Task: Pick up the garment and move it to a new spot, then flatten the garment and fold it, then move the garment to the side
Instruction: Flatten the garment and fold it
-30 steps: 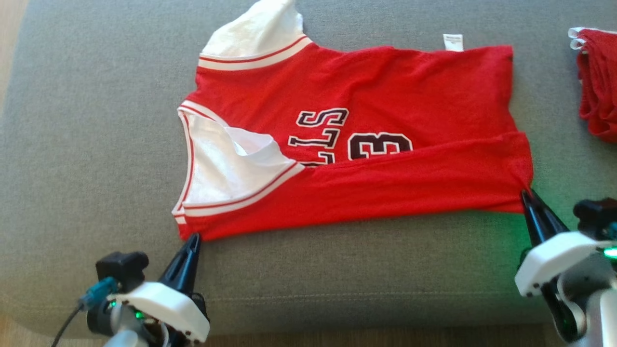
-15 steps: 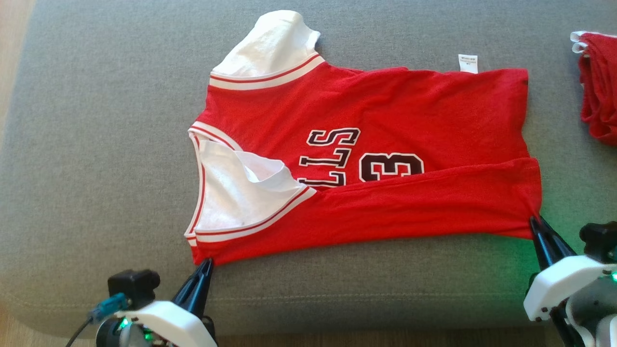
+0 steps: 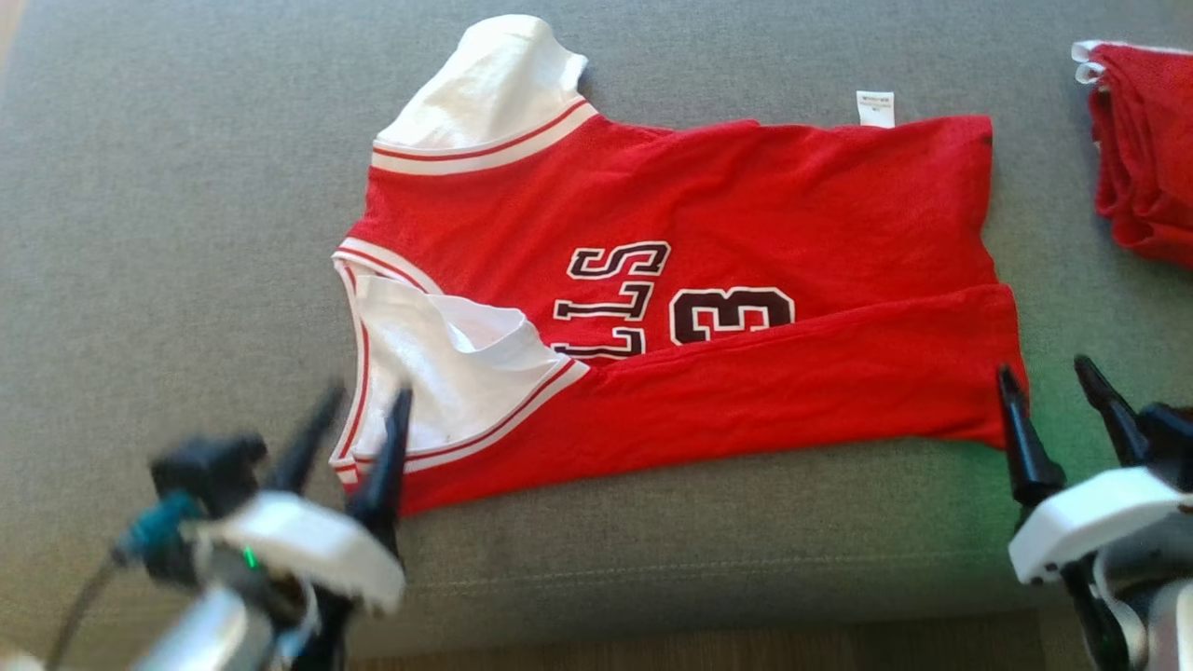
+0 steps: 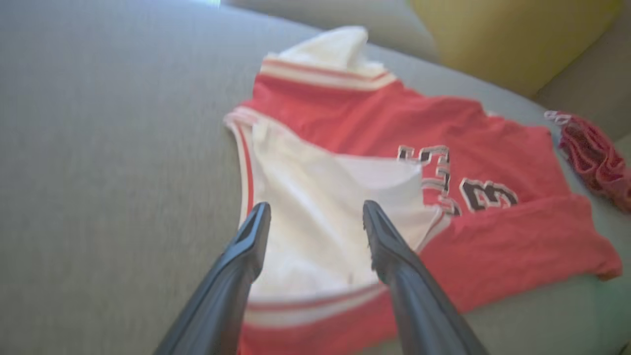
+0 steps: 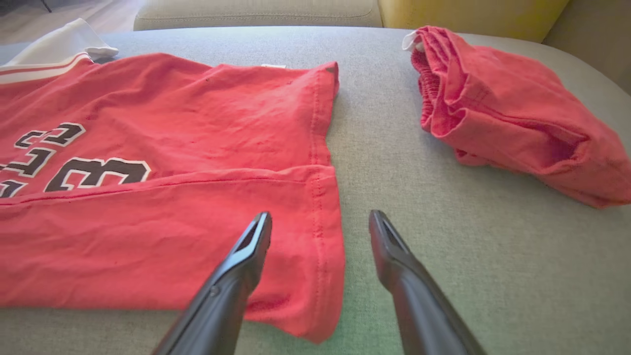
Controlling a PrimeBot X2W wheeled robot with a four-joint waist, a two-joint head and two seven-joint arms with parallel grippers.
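The jersey's red body (image 3: 828, 201) lies flat on the cushion. Next, my left gripper pinches the raised white edge, which stands up in a loose fold.
The garment (image 3: 727, 196) is a red jersey with white sleeves and dark lettering, lying sideways on the grey cushion (image 3: 168, 233). Its near long edge is folded up over the lower part of the lettering. My left gripper (image 3: 365, 401) is open, with its fingers over the white sleeve at the jersey's near left corner; the left wrist view shows that gripper (image 4: 316, 207) above the sleeve (image 4: 315, 197). Open too, my right gripper (image 3: 1044, 371) straddles the hem's near right corner (image 5: 325, 256), as the right wrist view of it (image 5: 321, 216) shows. Neither holds cloth.
A second red garment (image 3: 1142, 149) lies bunched at the cushion's far right (image 5: 503, 108). A yellow cushion (image 4: 503, 39) stands behind. The seat's front edge (image 3: 699, 596) runs just before my grippers, with wooden floor below.
Both grippers were shut on the jersey's near corners and now stand open, having let go. The left gripper has lifted over the sleeve. The camera has shifted slightly.
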